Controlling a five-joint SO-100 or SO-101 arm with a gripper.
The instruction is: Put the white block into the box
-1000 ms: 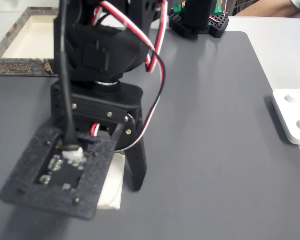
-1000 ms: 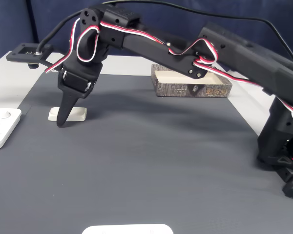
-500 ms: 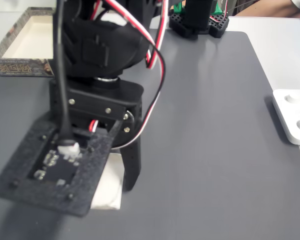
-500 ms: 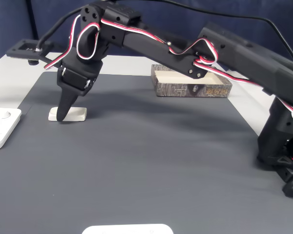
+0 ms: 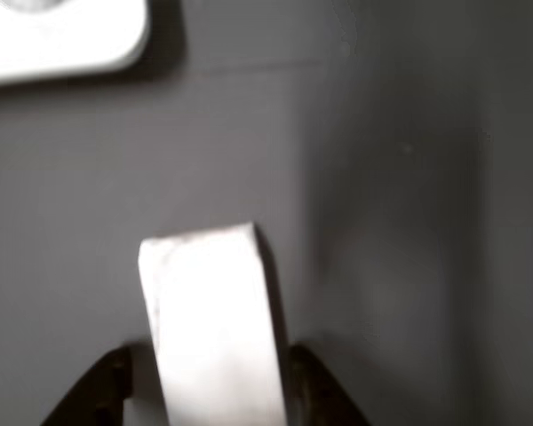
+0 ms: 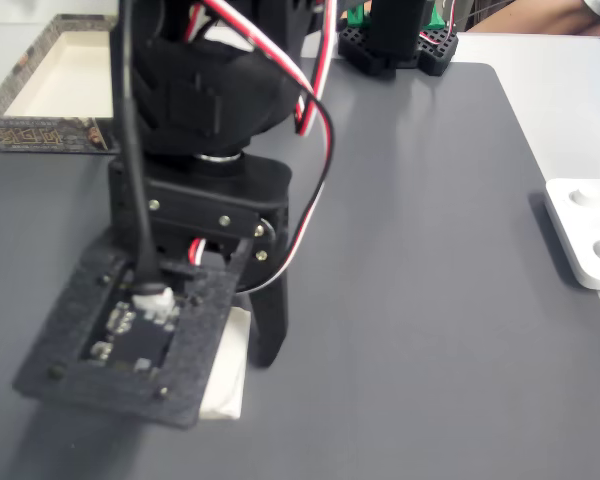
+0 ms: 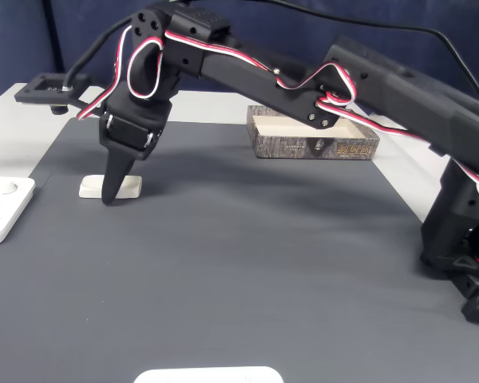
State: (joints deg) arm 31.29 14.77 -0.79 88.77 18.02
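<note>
My gripper grabs the long sides of the white block [image 5: 215, 328] next, to put the block into the box.
The white block [image 5: 215, 328] lies flat on the dark grey mat, and in a fixed view the white block [image 7: 120, 187] sits near the mat's left side. My gripper [image 5: 213, 395] stands open astride its near end, one black finger on each side; the right finger touches the block and a thin gap shows at the left. In a fixed view one finger [image 6: 267, 330] points down beside the block [image 6: 227, 375], and the wrist camera mount hides the other. The box [image 7: 315, 148], patterned outside and pale inside, stands far off at the mat's back edge; the box [image 6: 40, 132] is at top left.
A white plate with round knobs [image 6: 585, 235] lies off the mat's right edge, and shows again as the white plate [image 7: 0, 207] left of the block. Another white object [image 7: 207, 375] sits at the near edge. The arm's base [image 7: 463, 247] stands at right.
The gripper has shifted slightly over the block, rising a little and settling again. The block has stayed in place on the mat.
</note>
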